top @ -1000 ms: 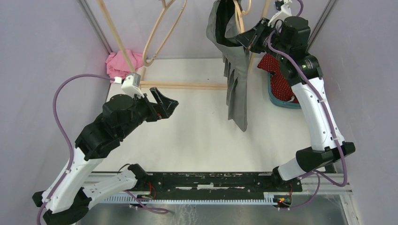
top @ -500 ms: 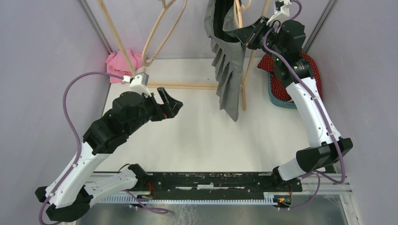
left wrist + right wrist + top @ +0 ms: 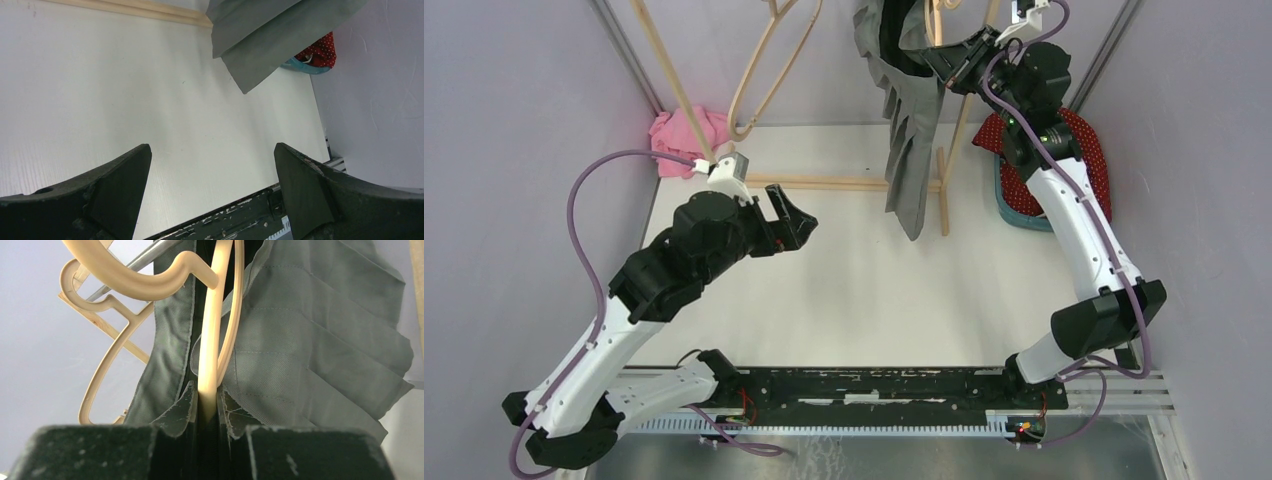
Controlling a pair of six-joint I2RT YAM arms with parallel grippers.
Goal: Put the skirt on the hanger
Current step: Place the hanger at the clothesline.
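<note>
The hanger would drop short if I opened now. My right gripper should first move about 6 cm outward and about 4 cm down, keeping hold of the hanger until its curved hook reaches the metal rod behind it.
A grey pleated skirt hangs from a cream hanger high at the back right. My right gripper is shut on the hanger's thin bar. In the right wrist view the bar runs up between my fingers, with skirt cloth on both sides of it. My left gripper is open and empty above the table, left of the skirt. In the left wrist view the skirt's lower corner hangs ahead at the top.
A second cream hanger hangs at the back left; it also shows in the right wrist view. A wooden rack base crosses the table's back. A pink cloth lies back left. A blue basket with red dotted cloth stands back right.
My right gripper has moved slightly back with the hanger; the skirt swung left and back. My left gripper has moved slightly right and stayed open.
</note>
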